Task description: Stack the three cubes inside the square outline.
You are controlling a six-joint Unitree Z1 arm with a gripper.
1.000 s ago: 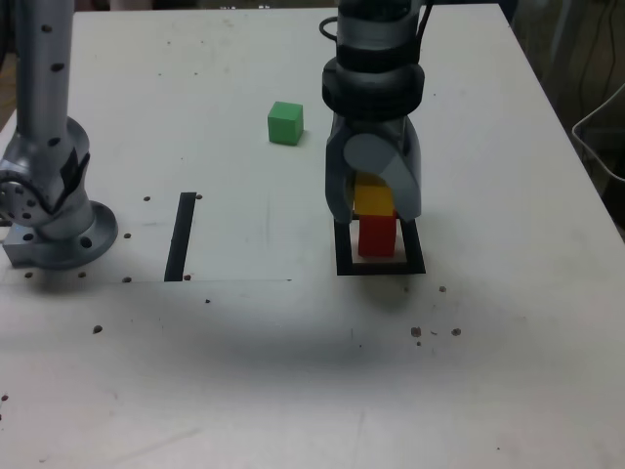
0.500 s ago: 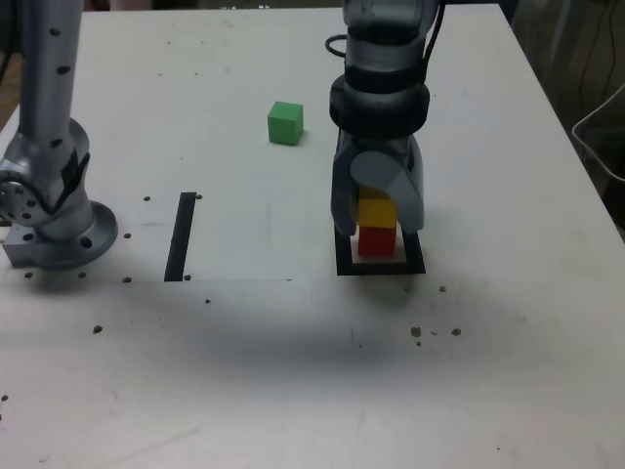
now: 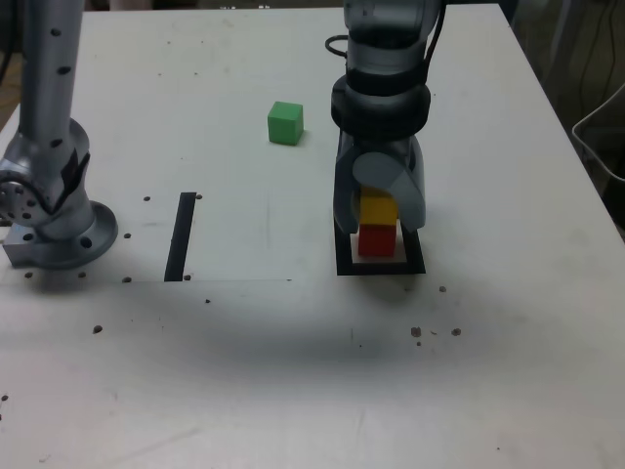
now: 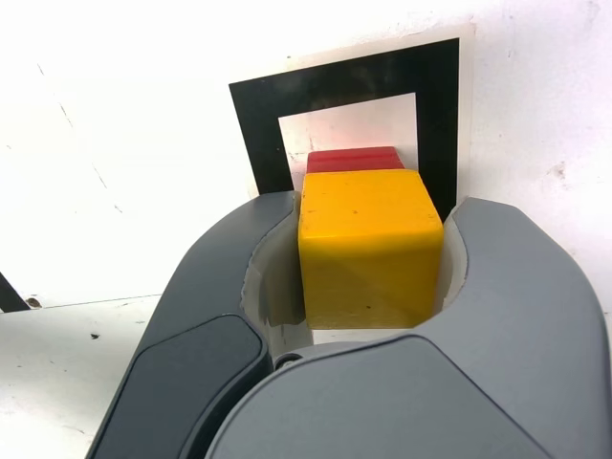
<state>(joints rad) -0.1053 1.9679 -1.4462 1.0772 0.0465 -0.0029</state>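
The yellow cube's base (image 3: 378,224) rests on the red cube (image 3: 377,241) in the exterior view and the yellow cube would stand there, so my gripper opens now.
The red cube (image 3: 377,241) sits inside the square outline (image 3: 381,268) at the exterior view's right. On top of it rests the yellow cube (image 3: 378,209), with my gripper (image 3: 379,217) shut on it from above. In the wrist view both jaws press the sides of the yellow cube (image 4: 368,239). Beyond it a strip of the red cube (image 4: 352,160) shows, within the black frame of the square outline (image 4: 258,124). The green cube (image 3: 285,123) stands alone farther back on the table, to the exterior view's left of the arm.
The arm's grey base (image 3: 54,225) stands at the exterior view's left. A straight black strip (image 3: 181,235) lies between the base and the outline. Small dark specks dot the white table near its front.
My gripper has come down a little with the yellow cube, which now sits on the red cube. The green cube has not moved.
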